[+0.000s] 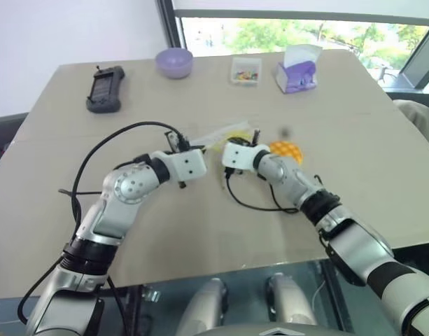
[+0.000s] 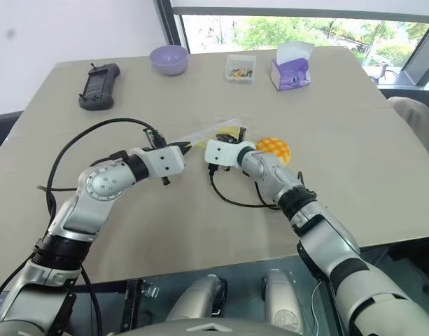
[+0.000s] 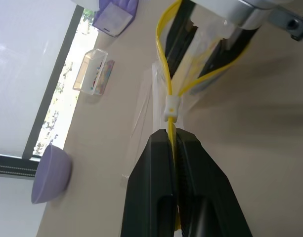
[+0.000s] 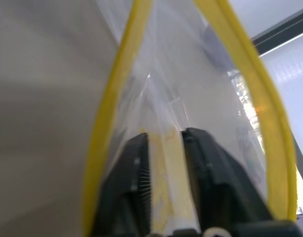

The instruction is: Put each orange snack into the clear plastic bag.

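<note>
I need to grab the orange snack by its grid-patterned domed top (image 1: 285,150) with my right gripper next. Then I can put the snack into the clear plastic bag (image 1: 221,135).
The clear plastic bag (image 1: 221,135) lies at the table's middle with its yellow-edged mouth (image 3: 167,59) spread into a loop. My left gripper (image 3: 172,134) is shut on the yellow zip strip just behind the white slider (image 3: 171,107). My right gripper (image 4: 163,136) reaches into the bag's mouth, its two fingers apart with clear film around them and nothing pinched. The orange snack (image 1: 285,149), a domed bun with a grid top, rests on the table outside the bag, just right of my right wrist.
At the table's far side stand a black handheld device (image 1: 106,88), a purple bowl (image 1: 174,61), a small clear box of colourful bits (image 1: 245,70) and a purple tissue box (image 1: 297,71). Black cables (image 1: 252,205) loop from both wrists over the table.
</note>
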You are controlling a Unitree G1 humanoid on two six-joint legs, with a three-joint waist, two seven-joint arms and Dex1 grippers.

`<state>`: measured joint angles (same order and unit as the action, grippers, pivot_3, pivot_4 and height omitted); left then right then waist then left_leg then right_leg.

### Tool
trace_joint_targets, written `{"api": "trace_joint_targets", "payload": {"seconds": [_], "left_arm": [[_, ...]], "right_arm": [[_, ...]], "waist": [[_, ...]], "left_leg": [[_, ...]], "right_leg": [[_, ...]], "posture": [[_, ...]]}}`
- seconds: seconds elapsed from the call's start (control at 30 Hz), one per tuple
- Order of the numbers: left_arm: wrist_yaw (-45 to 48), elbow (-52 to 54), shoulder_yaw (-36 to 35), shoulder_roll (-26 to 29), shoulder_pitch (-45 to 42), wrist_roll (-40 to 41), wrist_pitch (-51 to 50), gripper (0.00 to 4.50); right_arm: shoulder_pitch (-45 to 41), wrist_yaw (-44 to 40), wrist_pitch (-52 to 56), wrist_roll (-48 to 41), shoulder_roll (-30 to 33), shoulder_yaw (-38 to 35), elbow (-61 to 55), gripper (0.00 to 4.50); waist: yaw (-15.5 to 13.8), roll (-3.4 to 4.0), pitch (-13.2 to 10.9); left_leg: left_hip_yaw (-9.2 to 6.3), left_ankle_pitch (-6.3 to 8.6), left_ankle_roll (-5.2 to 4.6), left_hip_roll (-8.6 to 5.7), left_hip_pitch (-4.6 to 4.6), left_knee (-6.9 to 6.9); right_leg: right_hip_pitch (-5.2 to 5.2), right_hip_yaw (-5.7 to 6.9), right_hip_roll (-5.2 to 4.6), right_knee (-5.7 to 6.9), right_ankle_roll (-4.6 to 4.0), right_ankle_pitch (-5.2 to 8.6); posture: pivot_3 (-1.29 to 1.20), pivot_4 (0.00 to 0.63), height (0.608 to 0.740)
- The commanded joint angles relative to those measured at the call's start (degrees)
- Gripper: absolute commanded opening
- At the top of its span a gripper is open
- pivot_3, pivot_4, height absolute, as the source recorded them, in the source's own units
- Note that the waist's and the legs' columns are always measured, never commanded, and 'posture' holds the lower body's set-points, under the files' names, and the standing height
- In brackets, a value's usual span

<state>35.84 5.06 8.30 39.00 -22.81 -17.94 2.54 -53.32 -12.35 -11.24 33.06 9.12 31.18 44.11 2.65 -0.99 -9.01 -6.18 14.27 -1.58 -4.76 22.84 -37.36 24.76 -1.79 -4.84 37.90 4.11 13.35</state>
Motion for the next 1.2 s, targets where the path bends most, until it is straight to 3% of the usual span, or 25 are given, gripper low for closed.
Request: {"api": "trace_joint_targets", "payload": {"seconds": [0.03,0.1,0.2,0.43,0.83,0.97,1.2], "left_arm": [[-1.2,2.1,-2.1,0.6,0.3,0.0,-0.3,0.0],[-1.5,1.9,-2.3,0.6,0.4,-0.1,-0.6,0.0],[-1.8,1.8,-2.5,0.6,0.5,-0.2,-1.0,0.0],[-3.0,1.0,-3.2,0.1,0.2,-0.3,-3.7,0.0],[-5.1,-2.3,-3.1,-0.1,-3.7,-0.3,-7.0,0.0],[-5.6,-3.3,-3.2,-0.2,-4.2,0.1,-7.2,0.0],[-6.0,-4.3,-3.7,-0.5,-4.7,0.8,-7.3,0.0]], "right_arm": [[-1.9,0.2,-1.7,0.9,-0.3,0.2,-0.1,2.92],[-1.9,0.2,-2.0,1.2,-0.3,0.1,0.4,3.9],[-2.0,0.3,-2.4,1.4,-0.3,-0.2,0.9,4.41],[-3.3,0.4,-3.8,0.8,0.9,-1.8,0.4,4.41],[-4.1,-9.6,-3.3,-4.9,4.7,-5.5,-4.8,4.41],[-0.1,-15.5,2.5,-12.1,5.2,-10.6,-12.1,4.41],[13.1,-24.1,22.6,-23.1,8.9,-19.4,-34.2,4.41]], "waist": [[0.0,0.0,0.0],[0.0,0.0,0.0],[0.1,0.01,0.0],[0.0,0.01,0.0],[0.1,0.01,0.0],[0.1,0.01,0.0],[-0.5,0.0,0.0]], "left_leg": [[0.0,0.0,0.0,0.0,0.0,0.0],[0.0,0.0,0.0,0.0,0.0,0.0],[0.0,0.0,0.0,0.0,-0.01,0.0],[0.0,0.0,0.01,0.0,-0.03,0.01],[0.0,0.0,0.01,0.0,-0.01,0.01],[0.0,0.0,0.01,0.02,-0.01,0.02],[-0.03,0.0,-0.01,-0.04,0.03,-0.02]], "right_leg": [[0.0,0.0,0.0,0.0,0.0,0.0],[0.0,0.0,0.01,0.0,0.0,0.0],[0.0,-0.01,0.0,0.0,0.0,0.0],[-0.01,-0.01,0.01,0.0,0.0,0.0],[-0.01,-0.01,0.0,-0.02,0.0,0.0],[0.0,-0.01,0.01,0.0,0.0,0.0],[-0.04,0.02,-0.06,-0.03,0.01,0.0]], "posture": [[0.0,0.15,0.74],[0.0,0.15,0.74],[0.0,0.15,0.74],[0.0,0.15,0.74],[0.0,0.15,0.74],[0.0,0.15,0.74],[0.0,0.15,0.74]]}}
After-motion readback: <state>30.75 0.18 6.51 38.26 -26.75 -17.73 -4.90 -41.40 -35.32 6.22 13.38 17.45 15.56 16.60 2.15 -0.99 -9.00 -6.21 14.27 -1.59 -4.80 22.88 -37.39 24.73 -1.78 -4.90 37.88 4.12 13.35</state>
